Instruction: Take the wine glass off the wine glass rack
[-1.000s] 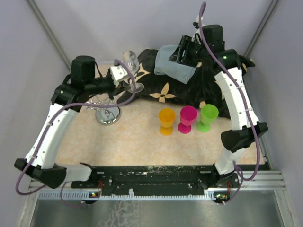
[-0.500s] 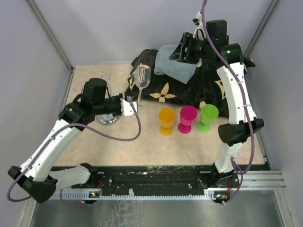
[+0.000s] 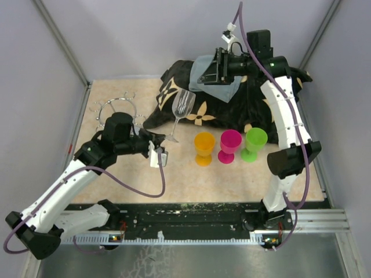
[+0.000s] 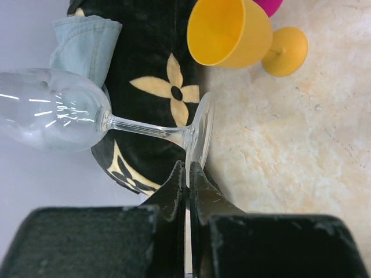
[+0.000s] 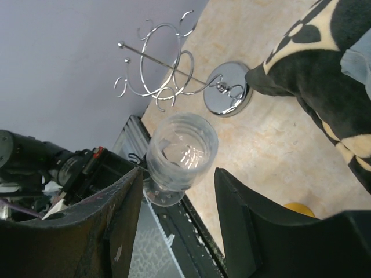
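The clear wine glass should keep its foot free to rest on the tabletop, so the robot's right gripper should grab it by the rim of its bowl [image 3: 186,92] [image 5: 212,132].
The clear wine glass [image 3: 182,105] hangs tilted in the air over the edge of the black bag, away from the wine glass rack [image 3: 117,101]. My left gripper [image 3: 166,142] is shut on the rim of the glass's foot. The left wrist view shows the closed left gripper [image 4: 188,169] pinching the foot, with the wine glass [image 4: 58,110] lying sideways. My right gripper [image 3: 211,72] is open, high over the bag. In the right wrist view the right gripper [image 5: 178,174] looks down on the wine glass [image 5: 181,150] and the chrome rack [image 5: 174,75]; nothing sits between its fingers.
A black bag with cream flowers [image 3: 232,107] lies at the back, a light blue cloth [image 3: 223,87] on it. Orange [image 3: 204,145], pink [image 3: 230,143] and green [image 3: 254,142] cups stand in a row right of the glass. Grey walls close in both sides.
My left arm has carried the wine glass off the rack, rightward and toward the near side. The rack's ring now shows free. The right gripper has shifted slightly left.
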You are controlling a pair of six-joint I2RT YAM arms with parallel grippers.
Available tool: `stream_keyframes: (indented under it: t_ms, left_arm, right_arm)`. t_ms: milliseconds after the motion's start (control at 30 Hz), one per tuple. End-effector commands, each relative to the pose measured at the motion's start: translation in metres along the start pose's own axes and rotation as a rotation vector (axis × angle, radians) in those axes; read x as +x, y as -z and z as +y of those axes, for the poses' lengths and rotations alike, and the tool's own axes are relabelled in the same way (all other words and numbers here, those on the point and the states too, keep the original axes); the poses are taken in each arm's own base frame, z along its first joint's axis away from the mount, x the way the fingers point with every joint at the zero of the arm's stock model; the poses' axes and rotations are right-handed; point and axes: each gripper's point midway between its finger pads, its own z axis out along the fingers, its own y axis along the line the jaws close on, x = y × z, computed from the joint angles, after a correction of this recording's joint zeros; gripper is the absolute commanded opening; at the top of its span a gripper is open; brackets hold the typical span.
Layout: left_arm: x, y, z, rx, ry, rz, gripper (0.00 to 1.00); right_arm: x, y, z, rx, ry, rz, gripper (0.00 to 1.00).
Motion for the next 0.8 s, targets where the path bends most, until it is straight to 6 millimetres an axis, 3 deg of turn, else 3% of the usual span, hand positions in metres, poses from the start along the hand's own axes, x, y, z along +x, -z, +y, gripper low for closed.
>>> stream_keyframes:
  t_ms: [0,400,767]
  left_arm:
    - [-0.013,0.002,0.005,-0.041,-0.206,-0.058,0.0]
    - [-0.013,-0.008,0.0,-0.046,-0.29,-0.09,0.0]
    - [-0.008,-0.011,0.002,-0.063,-0.311,-0.069,0.0]
  right_arm:
    - [-0.005,0.007,0.022,-0.113,0.114,-0.017,0.53]
    - [0.032,0.014,0.007,-0.07,0.154,0.064,0.53]
    - [0.038,0.017,0.023,-0.15,0.159,0.081,0.53]
